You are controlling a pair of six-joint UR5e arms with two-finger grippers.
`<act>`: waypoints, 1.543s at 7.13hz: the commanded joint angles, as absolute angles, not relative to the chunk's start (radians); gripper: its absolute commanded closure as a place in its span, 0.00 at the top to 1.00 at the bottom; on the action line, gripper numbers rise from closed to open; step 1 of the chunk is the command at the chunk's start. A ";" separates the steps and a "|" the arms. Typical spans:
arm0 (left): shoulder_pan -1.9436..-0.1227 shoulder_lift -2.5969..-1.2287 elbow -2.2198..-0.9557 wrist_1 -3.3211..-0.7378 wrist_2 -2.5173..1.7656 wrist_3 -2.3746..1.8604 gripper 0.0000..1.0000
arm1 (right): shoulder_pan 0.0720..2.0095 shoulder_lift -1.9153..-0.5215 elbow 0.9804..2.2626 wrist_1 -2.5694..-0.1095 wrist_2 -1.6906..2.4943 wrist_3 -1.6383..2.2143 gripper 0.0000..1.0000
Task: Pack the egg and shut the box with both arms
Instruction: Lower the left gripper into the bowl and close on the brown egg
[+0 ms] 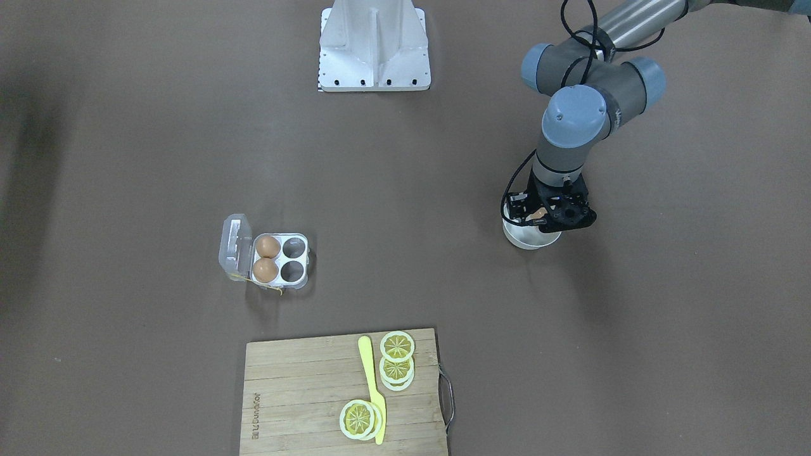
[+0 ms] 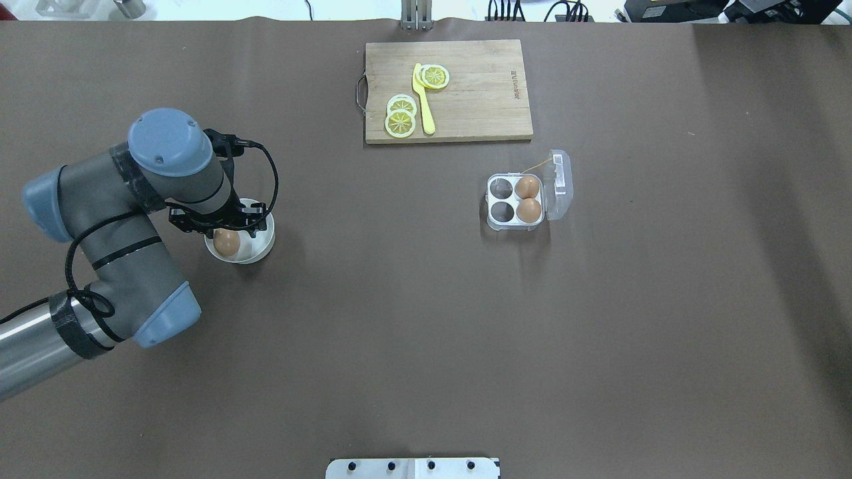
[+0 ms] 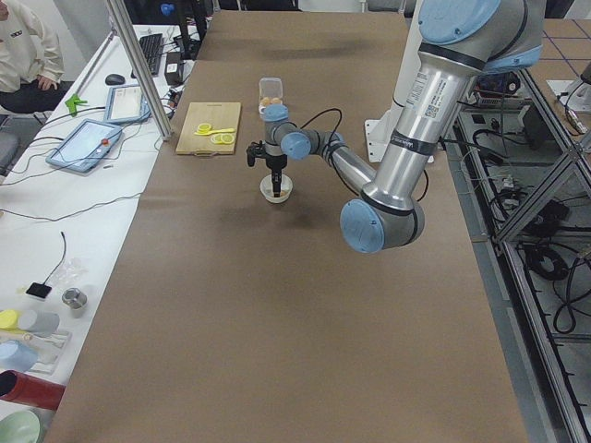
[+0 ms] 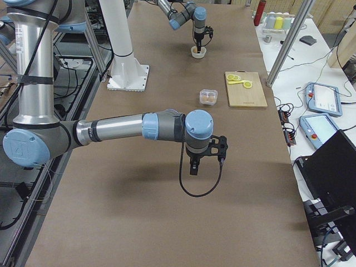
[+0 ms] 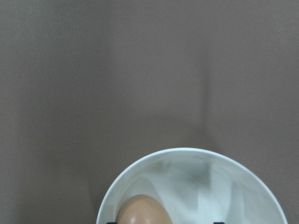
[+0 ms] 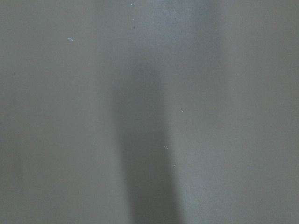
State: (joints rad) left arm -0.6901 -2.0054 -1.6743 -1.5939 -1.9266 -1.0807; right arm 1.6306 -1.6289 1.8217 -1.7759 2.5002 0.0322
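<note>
My left gripper should next take the orange-brown egg by its rounded shell to pack it into the open egg box.
An orange-brown egg lies in a white round bowl on the left of the overhead view. My left gripper hangs down into the bowl, open, jaws wide apart around the egg; the left wrist view shows the egg at its bottom edge inside the bowl. The clear box stands open at centre right, lid folded out, with two eggs in the cells beside the lid and two cells bare. My right gripper hangs over bare table, seen only in the exterior right view; I cannot tell its state.
A wooden cutting board with lemon slices and a yellow knife lies at the far edge, behind the box. The white fixed stand is at the robot's side. Brown table lies between bowl and box.
</note>
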 commanded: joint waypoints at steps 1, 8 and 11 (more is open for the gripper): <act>-0.678 -2.005 -1.674 -1.595 -1.927 -1.085 0.75 | 1.631 -1.628 1.822 -1.776 2.500 0.034 1.00; -0.655 -2.003 -1.666 -1.598 -1.928 -1.078 0.69 | 1.631 -1.631 1.824 -1.778 2.500 0.034 1.00; -0.652 -2.003 -1.661 -1.598 -1.930 -1.078 0.66 | 1.631 -1.631 1.825 -1.778 2.500 0.034 1.00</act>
State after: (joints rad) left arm -0.6530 -2.0045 -1.6614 -1.5984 -1.9296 -1.0786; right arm 1.6306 -1.6306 1.8249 -1.7779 2.5004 0.0337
